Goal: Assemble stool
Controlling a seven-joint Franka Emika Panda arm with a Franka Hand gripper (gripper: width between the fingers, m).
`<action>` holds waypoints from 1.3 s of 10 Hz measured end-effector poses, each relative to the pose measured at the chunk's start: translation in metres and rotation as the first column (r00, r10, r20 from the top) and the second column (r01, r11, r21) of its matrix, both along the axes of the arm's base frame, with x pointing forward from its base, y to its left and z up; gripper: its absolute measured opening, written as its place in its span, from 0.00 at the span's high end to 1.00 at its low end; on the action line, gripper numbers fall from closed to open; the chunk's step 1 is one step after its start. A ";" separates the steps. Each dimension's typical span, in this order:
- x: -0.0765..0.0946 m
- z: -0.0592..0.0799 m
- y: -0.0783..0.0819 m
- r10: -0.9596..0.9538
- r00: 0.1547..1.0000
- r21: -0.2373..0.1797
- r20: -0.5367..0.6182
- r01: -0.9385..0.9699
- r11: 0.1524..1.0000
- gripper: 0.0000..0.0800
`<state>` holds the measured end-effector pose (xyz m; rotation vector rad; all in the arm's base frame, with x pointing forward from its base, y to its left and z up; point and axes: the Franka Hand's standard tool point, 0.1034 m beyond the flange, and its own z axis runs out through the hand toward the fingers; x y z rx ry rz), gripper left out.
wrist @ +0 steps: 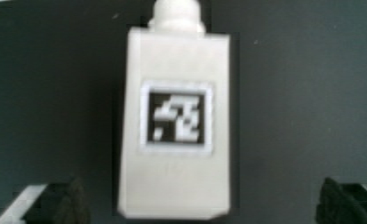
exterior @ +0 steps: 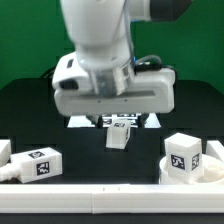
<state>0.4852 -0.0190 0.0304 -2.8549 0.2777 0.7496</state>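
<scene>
My gripper takes the stool leg by its tagged body [exterior: 118,135] next, which leaves the leg's short peg free for the round seat disc [exterior: 213,172].
A white stool leg [wrist: 176,60] with a black-and-white tag lies flat on the black table, a short peg at one end. My gripper [wrist: 203,206] hangs over its other end, open. One dark fingertip [wrist: 52,205] is close to the leg's side and the other stands well apart; neither touches it. In the exterior view this leg [exterior: 120,134] shows just under the white arm. A second leg [exterior: 36,164] lies at the front on the exterior view's left. A third leg [exterior: 185,156] stands on the round seat disc [exterior: 213,172] at the exterior view's right.
The marker board [exterior: 82,122] lies behind the centre leg, mostly hidden by the arm. A white ledge [exterior: 110,191] runs along the table's front edge. Another white part [exterior: 4,152] shows at the exterior view's far left edge.
</scene>
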 end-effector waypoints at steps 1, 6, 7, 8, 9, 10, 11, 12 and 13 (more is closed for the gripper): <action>-0.008 -0.002 -0.001 -0.061 0.994 0.011 -0.094 0.062 0.998 0.19; -0.022 -0.008 0.005 -0.013 0.896 0.082 -0.443 0.055 0.995 0.19; -0.022 -0.008 0.005 -0.013 0.896 0.082 -0.443 0.055 0.995 0.19; -0.023 -0.008 0.005 -0.013 0.894 0.083 -0.448 0.057 0.995 0.19; -0.026 -0.009 0.004 -0.016 0.889 0.084 -0.458 0.062 0.995 0.19; -0.028 -0.010 0.003 -0.035 0.881 0.076 -0.473 0.080 0.994 0.19; -0.028 -0.010 0.003 -0.033 0.881 0.076 -0.472 0.078 0.994 0.19; -0.029 -0.010 0.004 -0.033 0.881 0.076 -0.472 0.078 0.994 0.19; -0.030 -0.011 0.004 -0.047 0.874 0.062 -0.484 0.088 0.994 0.19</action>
